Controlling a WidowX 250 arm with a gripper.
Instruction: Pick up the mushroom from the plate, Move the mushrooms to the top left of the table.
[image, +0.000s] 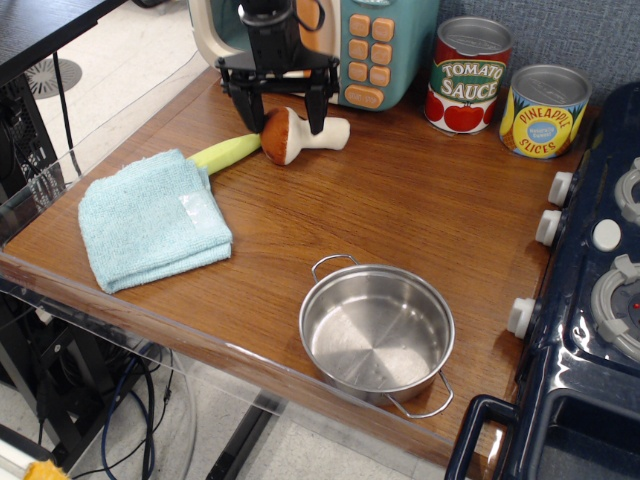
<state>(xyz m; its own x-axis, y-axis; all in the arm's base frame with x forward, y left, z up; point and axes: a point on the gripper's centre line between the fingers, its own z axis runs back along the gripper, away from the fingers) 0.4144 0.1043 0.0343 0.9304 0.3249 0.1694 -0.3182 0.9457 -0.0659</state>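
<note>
The robot's gripper needs to grab the mushroom by its reddish-brown cap (275, 137) to pick it up and move it, so that the white stem (330, 134) stays free.
The mushroom (298, 135) lies on its side on the wooden table (400, 200) near the back left, its reddish-brown cap to the left and its white stem pointing right. My black gripper (281, 108) hangs open just above and behind it, one finger on each side of the cap, holding nothing. No plate is in view.
A smooth, long yellow-green object (224, 153) lies left of the mushroom, touching a folded teal cloth (152, 217). A toy microwave (350, 45) stands behind the gripper. Two cans (470, 75) stand at the back right. A steel pot (378, 332) sits near the front edge. A dark blue stove (590, 300) is on the right.
</note>
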